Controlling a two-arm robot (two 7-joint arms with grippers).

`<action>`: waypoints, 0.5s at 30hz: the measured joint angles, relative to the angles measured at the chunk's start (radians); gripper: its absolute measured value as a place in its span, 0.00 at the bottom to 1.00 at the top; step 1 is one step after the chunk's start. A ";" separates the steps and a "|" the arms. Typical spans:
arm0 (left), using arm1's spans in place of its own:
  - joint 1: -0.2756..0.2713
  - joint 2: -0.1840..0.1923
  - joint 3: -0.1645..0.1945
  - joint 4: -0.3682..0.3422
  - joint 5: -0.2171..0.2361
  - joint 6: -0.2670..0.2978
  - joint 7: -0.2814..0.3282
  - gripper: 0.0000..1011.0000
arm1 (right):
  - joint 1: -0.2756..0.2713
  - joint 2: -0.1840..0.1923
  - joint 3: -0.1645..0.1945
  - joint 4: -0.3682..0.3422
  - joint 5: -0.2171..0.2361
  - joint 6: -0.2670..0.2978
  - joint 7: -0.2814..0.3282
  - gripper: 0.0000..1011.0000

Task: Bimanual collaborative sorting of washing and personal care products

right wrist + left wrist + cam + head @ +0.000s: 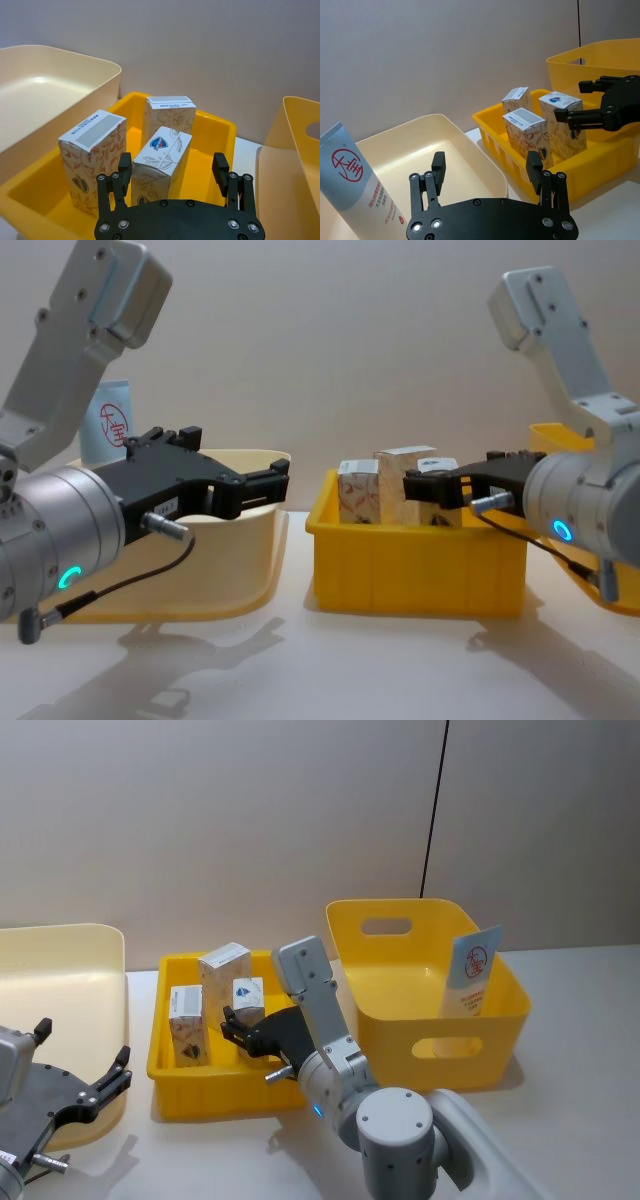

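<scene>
My right gripper will next grab the small white carton's printed sides, to sort it into the deep yellow bin.
Three pale cartons with orange-brown print stand in the shallow yellow tray: a tall one at the back, one at the left, and one with a blue logo. My right gripper is open at the blue-logo carton, one finger on each side; contact is unclear. A pale blue tube with a red round logo leans in the cream bin. My left gripper hovers open and empty over that bin's near edge. Another tube leans inside the deep yellow bin.
The cream bin sits left of the tray and the deep yellow bin right of it, all close together on the white table. Bare table lies in front and to the right. A grey wall stands behind.
</scene>
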 joint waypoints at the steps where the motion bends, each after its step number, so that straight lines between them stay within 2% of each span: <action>1: 0.000 0.000 0.000 0.000 0.000 0.000 0.000 0.99 | 0.003 -0.001 0.000 0.004 -0.001 0.000 0.000 0.99; 10: 0.000 0.000 0.000 0.000 0.000 0.000 0.000 0.99 | 0.036 -0.015 0.004 0.050 -0.009 -0.008 0.007 0.99; 15: 0.000 0.000 0.000 0.000 0.000 0.000 0.000 0.99 | 0.043 -0.018 0.004 0.062 -0.011 -0.010 0.011 0.88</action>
